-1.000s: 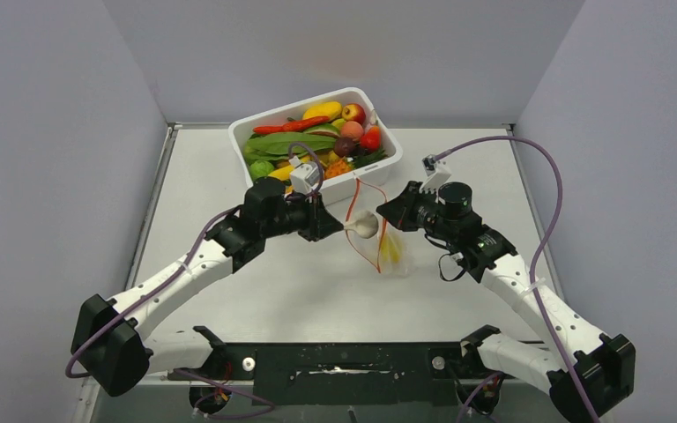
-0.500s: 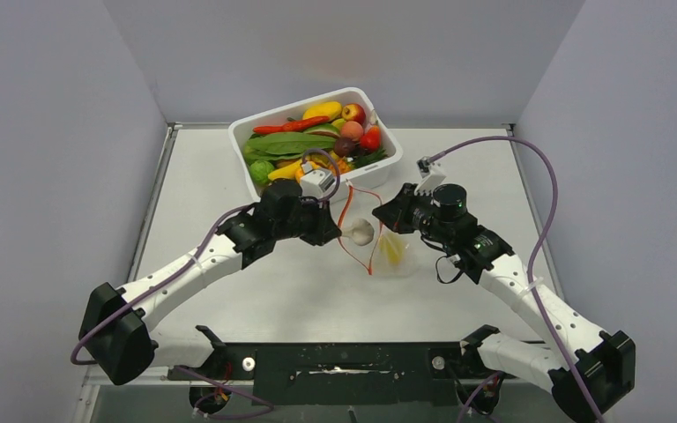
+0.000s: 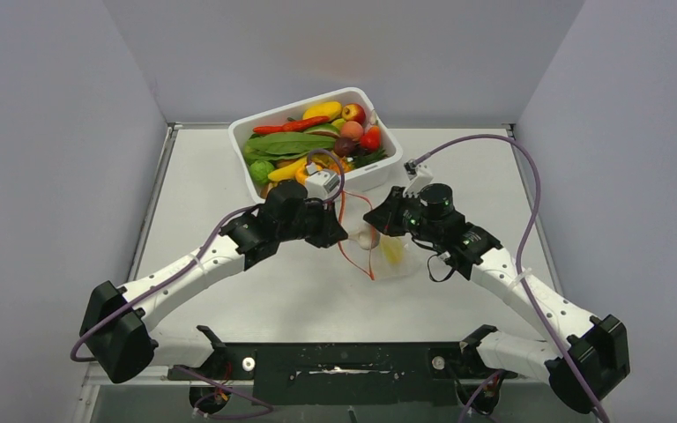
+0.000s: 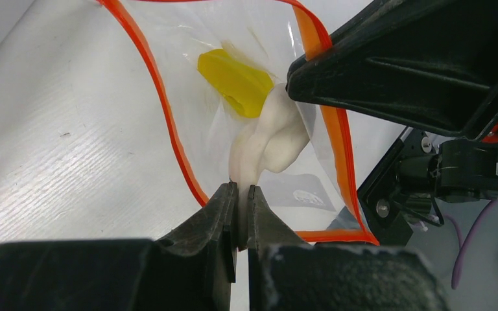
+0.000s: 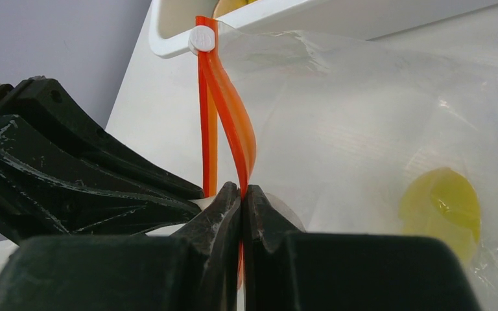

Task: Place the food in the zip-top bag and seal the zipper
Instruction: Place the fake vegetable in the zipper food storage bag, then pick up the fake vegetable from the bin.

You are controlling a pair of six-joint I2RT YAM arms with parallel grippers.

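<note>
The bulb lies in the spread zipper and the toy food would end just inside the bag, so it is time for my left gripper to release the white toy food (image 4: 273,139).
The clear zip-top bag (image 3: 394,256) lies open on the table with its red-orange zipper (image 4: 162,97) spread wide. A yellow toy food (image 4: 235,81) sits inside it and also shows in the right wrist view (image 5: 442,206). My left gripper (image 4: 242,194) is shut on a white toy food (image 4: 273,139), whose bulb lies in the bag's mouth. My right gripper (image 5: 240,194) is shut on the zipper strip (image 5: 230,116) and holds that edge up. The white slider (image 5: 202,40) sits at the strip's far end.
A white tub (image 3: 386,141) at the back holds several toy fruits and vegetables, among them a long green leaf (image 3: 286,143) and a red chilli (image 3: 293,126). Grey walls enclose the table on three sides.
Both grippers have moved nearer and lower. The left has carried the white food from outside the bag into its mouth. The right has shifted left with the zipper edge.
</note>
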